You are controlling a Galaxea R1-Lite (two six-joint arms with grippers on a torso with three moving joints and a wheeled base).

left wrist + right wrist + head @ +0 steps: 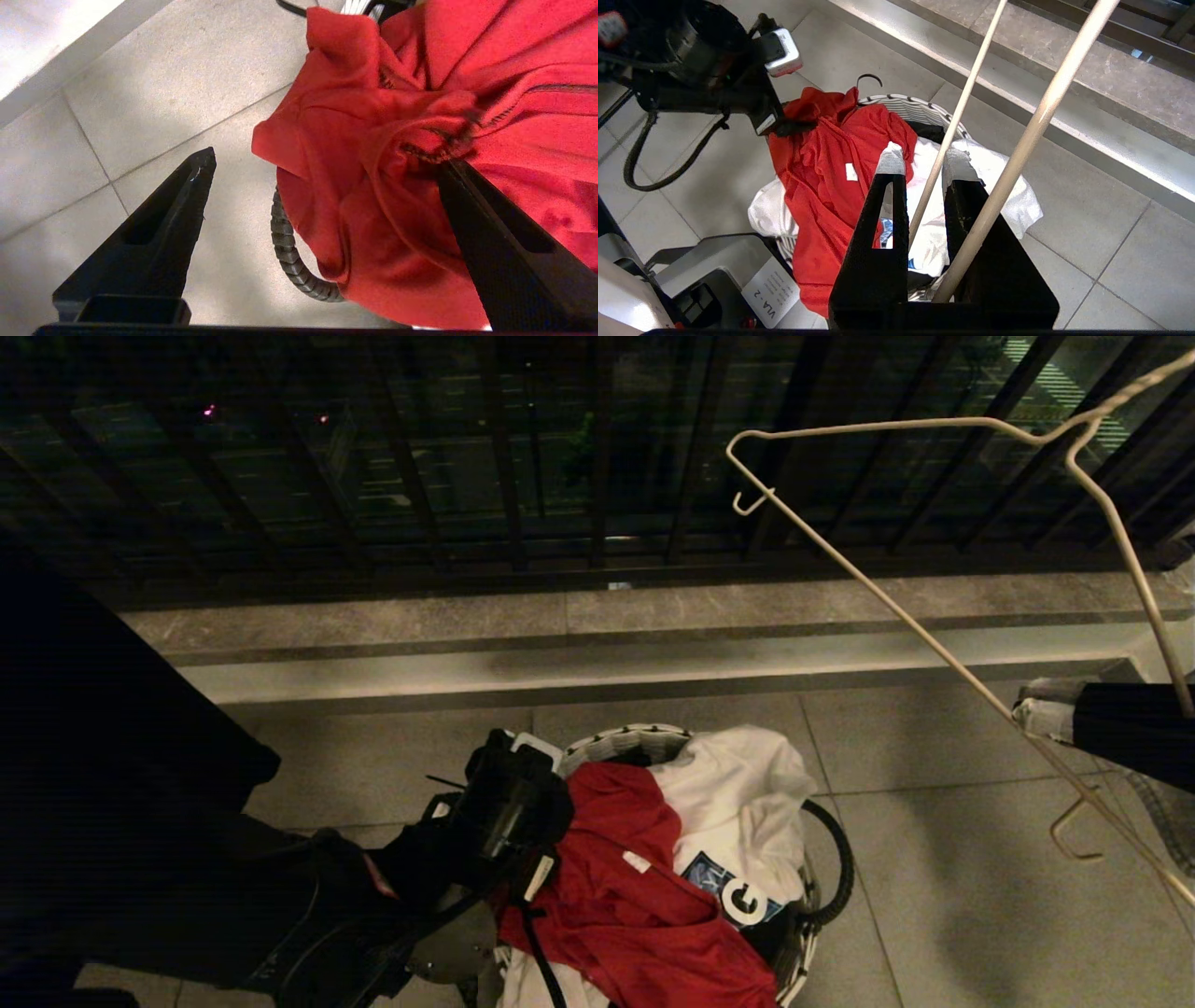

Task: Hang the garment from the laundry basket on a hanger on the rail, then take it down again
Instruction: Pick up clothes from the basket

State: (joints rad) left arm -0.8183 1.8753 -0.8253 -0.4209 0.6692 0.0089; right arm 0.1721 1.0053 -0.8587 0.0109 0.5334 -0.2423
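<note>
The red garment should be grabbed next with my left gripper by the neckline edge (378, 162), which stands up in a fold while the rest lies slack (538, 140).
The red garment (625, 877) lies crumpled on top of the laundry basket (616, 739), spilling over its rim (906, 105). My left gripper (523, 859) is down at the garment's edge. Its jaws (327, 161) are open wide, with a fold of red cloth (373, 186) between them and one finger (472, 219) partly under the fabric. My right gripper (1036, 709) is off to the right and shut on the cream wire hanger (896, 607), holding it up in the air. One wire (943, 158) passes between its taped fingertips (924, 161). The rail is out of view.
A white T-shirt (738, 803) shares the basket, and the basket's dark ribbed handle (289, 261) curves below the red cloth. A raised stone curb (597, 653) and dark balcony bars (504, 476) run across behind. My base (738, 280) stands close beside the basket.
</note>
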